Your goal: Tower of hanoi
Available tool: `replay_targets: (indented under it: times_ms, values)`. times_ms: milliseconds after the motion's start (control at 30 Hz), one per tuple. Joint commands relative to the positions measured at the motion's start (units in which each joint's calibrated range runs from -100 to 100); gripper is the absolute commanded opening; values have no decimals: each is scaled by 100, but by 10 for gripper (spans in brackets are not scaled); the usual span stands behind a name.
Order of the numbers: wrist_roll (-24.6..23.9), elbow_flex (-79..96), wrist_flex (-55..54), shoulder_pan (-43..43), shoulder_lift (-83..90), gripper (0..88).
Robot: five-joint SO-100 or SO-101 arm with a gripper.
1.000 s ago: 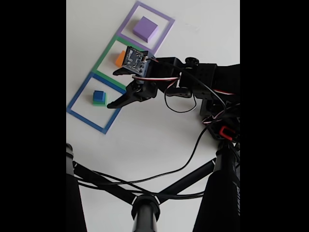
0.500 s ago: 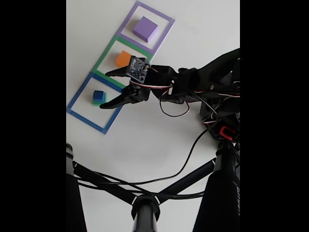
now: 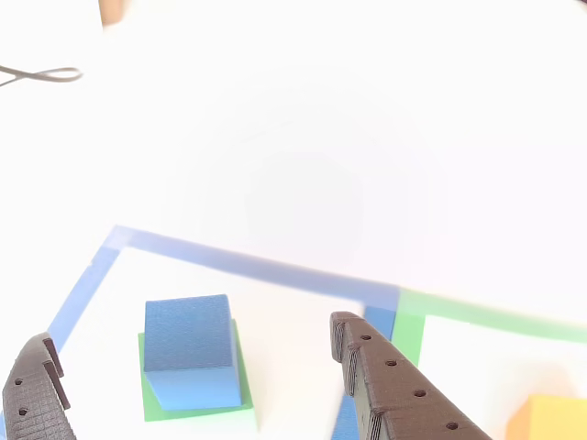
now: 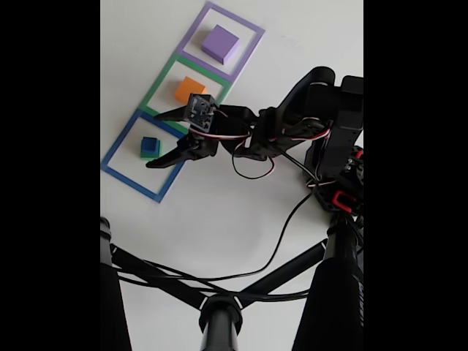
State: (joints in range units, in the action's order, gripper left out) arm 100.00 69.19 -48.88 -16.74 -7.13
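Note:
The gripper needs to grab the blue cube (image 3: 188, 353) next by its facing upright sides, just above the green cube that is close under it.
In the fixed view a small blue cube (image 4: 150, 142) sits on a green cube (image 4: 151, 153) inside the blue outline. An orange cube (image 4: 187, 90) lies in the green outline and a pale-purple slab (image 4: 221, 43) in the purple one. My gripper (image 4: 155, 139) is open just right of the stacked pair, one finger on each side. The other view looks down on the blue cube (image 3: 188, 353) on the green cube (image 3: 152, 408), between my open gripper's (image 3: 188, 332) fingers (image 3: 390, 390), with nothing held. The orange cube (image 3: 550, 417) peeks in at the bottom right.
Black stand tubes (image 4: 219, 314) and a loose black cable (image 4: 281, 238) cross the lower part of the fixed view. The arm's base (image 4: 336, 168) stands at the right. Blue outline tape (image 3: 248, 266) and green outline tape (image 3: 495, 316) lie flat on the white table.
The arm has stretched leftward. The open gripper moved a little to the left at the blue outline, its fingers now flanking the blue-on-green stack.

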Motion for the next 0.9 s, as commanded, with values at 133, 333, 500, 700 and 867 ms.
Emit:
replay_targets:
  times_ms: [133, 333, 500, 700, 867]
  values:
    - [0, -274, -295, -119, -187, 313]
    - [0, -228, -359, -205, -251, 286]
    - [0, -246, -359, -243, -300, 235]
    - [0, -237, -359, -272, -316, 197]
    - [0, -255, -359, -272, -381, 154]
